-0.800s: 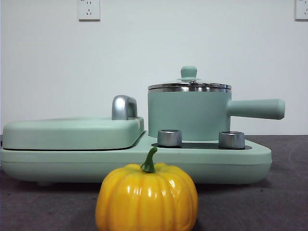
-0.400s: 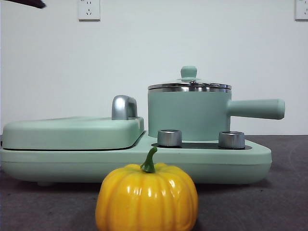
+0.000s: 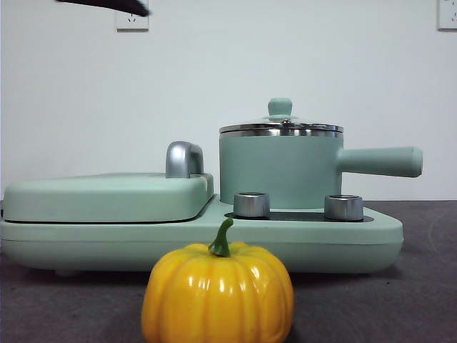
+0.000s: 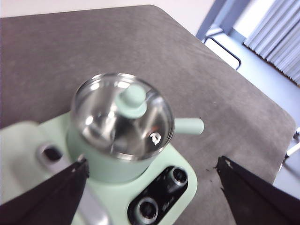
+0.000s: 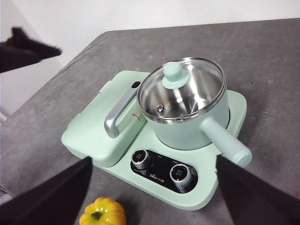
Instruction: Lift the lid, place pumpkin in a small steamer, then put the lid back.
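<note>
My left gripper takes hold of the lid by its mint-green knob [image 3: 280,107] next, to uncover the steamer for the pumpkin [image 3: 218,293].
The small steamer [image 3: 278,171] stands on the right of the mint-green cooker base [image 3: 357,236], its side handle [image 3: 378,161] pointing right. The lid [image 3: 280,129] sits shut on it, with its mint knob [image 3: 280,107] on top. The pumpkin [image 3: 218,293] sits on the table in front of the cooker, also in the right wrist view [image 5: 103,212]. My left gripper [image 4: 151,164] is open, high above the lid [image 4: 119,115], and shows as a black tip [image 3: 107,6] at the front view's top left. My right gripper [image 5: 153,161] is open and hangs high above the cooker.
A wide flat mint-green cover [image 3: 107,196] with a chrome handle [image 3: 183,158] fills the cooker's left half. Two chrome dials [image 3: 251,204] [image 3: 343,207] sit in front of the steamer. The grey table [image 5: 262,56] extends around the cooker.
A black arm tip has come into the front view at the top left and moved to the right. The steamer, lid and pumpkin have not moved.
</note>
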### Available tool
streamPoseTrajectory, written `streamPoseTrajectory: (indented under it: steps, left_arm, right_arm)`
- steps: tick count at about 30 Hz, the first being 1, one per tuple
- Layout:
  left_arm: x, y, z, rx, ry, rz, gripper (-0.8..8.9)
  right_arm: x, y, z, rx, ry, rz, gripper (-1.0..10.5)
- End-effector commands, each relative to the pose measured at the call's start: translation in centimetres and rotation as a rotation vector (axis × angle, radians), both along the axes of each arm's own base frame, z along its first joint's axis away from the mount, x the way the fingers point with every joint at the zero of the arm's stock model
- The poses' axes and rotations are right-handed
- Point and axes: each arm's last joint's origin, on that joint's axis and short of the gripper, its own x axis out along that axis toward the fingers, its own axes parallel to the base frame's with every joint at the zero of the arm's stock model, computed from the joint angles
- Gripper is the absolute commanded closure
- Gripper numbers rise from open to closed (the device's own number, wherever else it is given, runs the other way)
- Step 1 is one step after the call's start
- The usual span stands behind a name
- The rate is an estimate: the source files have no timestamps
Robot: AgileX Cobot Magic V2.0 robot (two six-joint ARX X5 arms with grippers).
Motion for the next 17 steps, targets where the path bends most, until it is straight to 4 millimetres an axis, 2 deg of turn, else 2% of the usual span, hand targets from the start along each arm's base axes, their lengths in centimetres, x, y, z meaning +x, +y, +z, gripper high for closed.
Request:
streamPoseTrajectory:
  steps: [1, 5, 9, 17]
  left_arm:
    - [1.7, -2.1, 0.9, 0.026, -0.051, -0.055, 3.37]
    - [3.9, -4.9, 0.8, 0.068, -0.071, -0.098, 3.4]
    - [6.2, -7.6, -0.2, 0.129, -0.091, -0.105, 3.41]
    - [9.8, -11.4, -3.9, 0.177, -0.121, -0.141, 3.5]
  right_arm:
    - [-0.1, 0.0, 0.4, -0.007, -0.021, 0.008, 4.8]
    - [-0.1, 0.0, 0.5, -0.007, -0.022, 0.008, 4.8]
    - [-0.1, 0.0, 0.5, -0.007, -0.022, 0.008, 4.8]
    - [-0.1, 0.0, 0.5, -0.006, -0.021, 0.008, 4.8]
